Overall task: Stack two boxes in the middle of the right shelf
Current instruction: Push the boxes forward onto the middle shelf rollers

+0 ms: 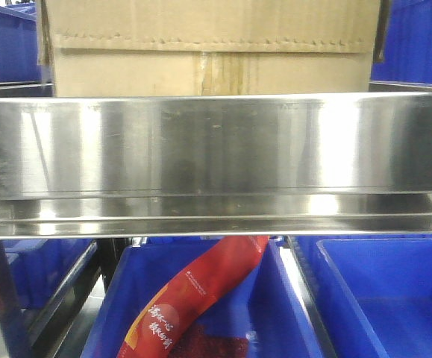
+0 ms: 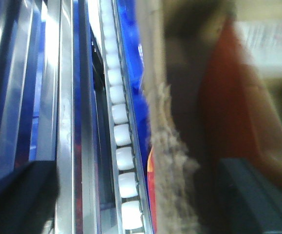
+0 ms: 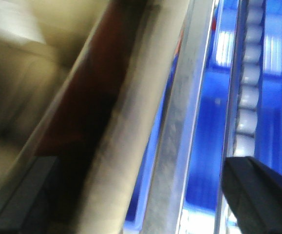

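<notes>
The right gripper should back away from the tan box [image 1: 368,45] and close empty next, once the stacked boxes have been pushed forward on the shelf [image 1: 216,149].
One tan cardboard box [image 1: 212,48] with a jagged flap edge and brown centre tape stands on the shiny steel shelf [image 1: 216,149], behind its wide front lip. Dark fingers [image 1: 43,33] edge its left side and others [image 1: 382,30] its right. In the left wrist view my left gripper [image 2: 136,168] is open, and the box's frayed wall [image 2: 172,161] runs between its far-apart fingers. In the right wrist view my right gripper [image 3: 141,165] is open too, straddling the box's other wall [image 3: 123,161]. One finger of each sits inside the box.
Blue plastic bins [image 1: 395,298] sit under the shelf; the middle bin holds a red packet [image 1: 201,287]. More blue bins [image 1: 7,41] stand behind the box on both sides. A track of white rollers [image 2: 121,156] runs beside the box, also in the right wrist view [image 3: 248,92].
</notes>
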